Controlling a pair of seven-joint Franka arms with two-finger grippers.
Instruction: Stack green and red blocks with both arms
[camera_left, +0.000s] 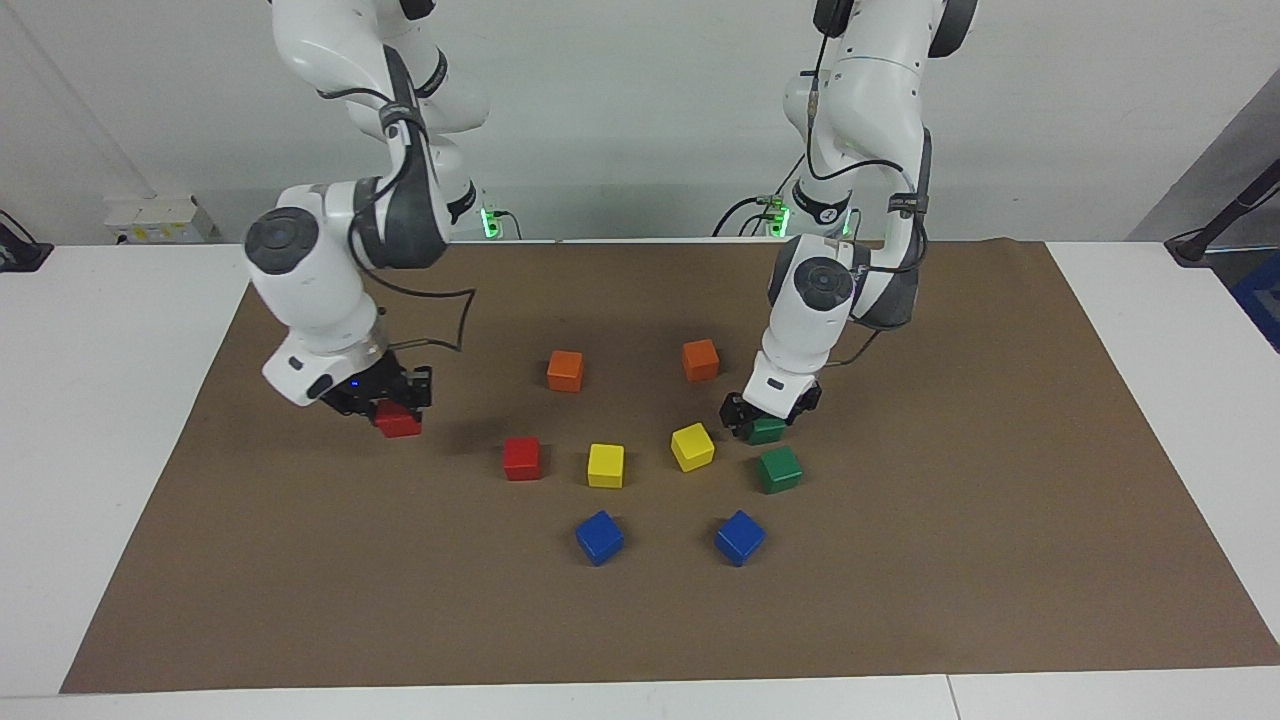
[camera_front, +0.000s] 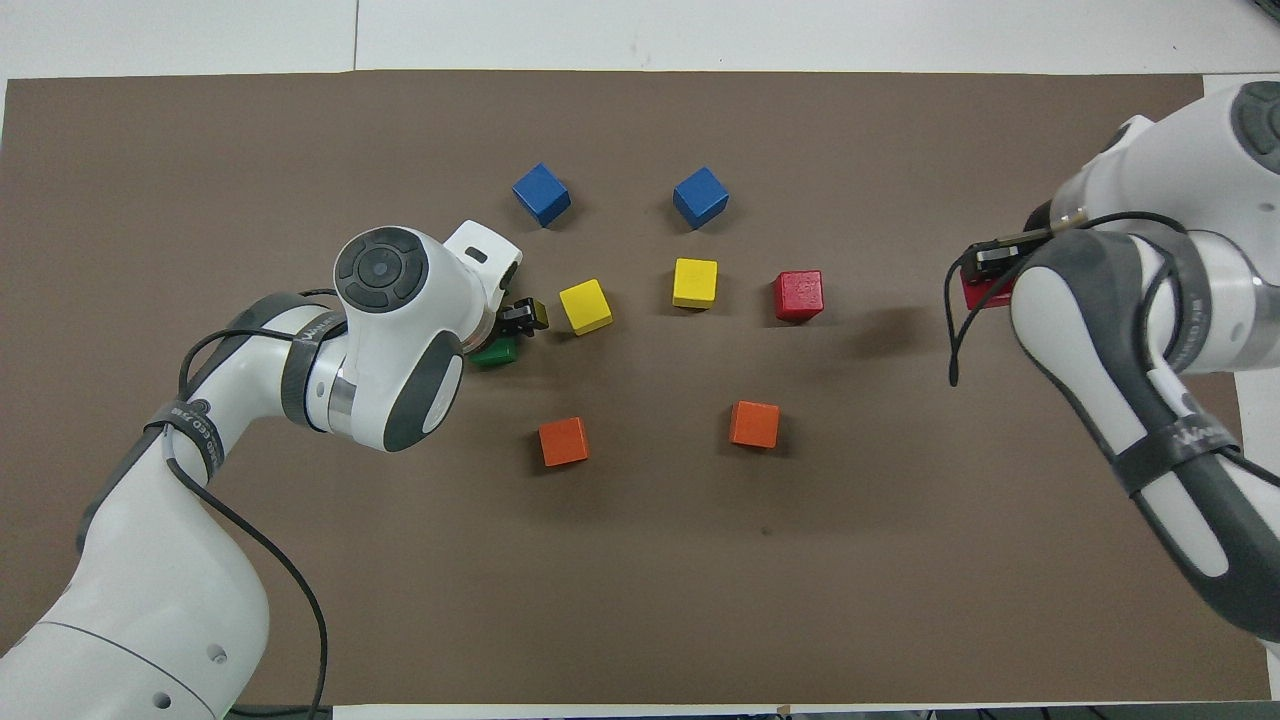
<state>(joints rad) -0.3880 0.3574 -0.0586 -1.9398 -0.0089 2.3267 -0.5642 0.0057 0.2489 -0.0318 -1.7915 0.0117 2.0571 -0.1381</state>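
Note:
The left gripper grabs the dark green block by opposite sides next, so its flat bottom stays free to set down on the table, where the other green block will be stacked on it.
My right gripper (camera_left: 385, 403) is shut on a red block (camera_left: 399, 424) and holds it well above the mat toward the right arm's end; the block also shows in the overhead view (camera_front: 978, 292). The second red block (camera_left: 522, 457) (camera_front: 799, 295) sits on the mat beside a yellow cube. My left gripper (camera_left: 766, 414) (camera_front: 515, 320) is down over a green block (camera_left: 768, 431) (camera_front: 495, 352), open, with a finger on each side. The second green block (camera_left: 779, 469) sits just farther from the robots; the left arm hides it in the overhead view.
Two yellow cubes (camera_left: 605, 465) (camera_left: 692, 446) sit between the red and green blocks. Two orange cubes (camera_left: 565, 370) (camera_left: 700, 359) lie nearer to the robots, two blue cubes (camera_left: 599, 537) (camera_left: 739, 537) farther out. All but the held red block rest on a brown mat (camera_left: 900, 600).

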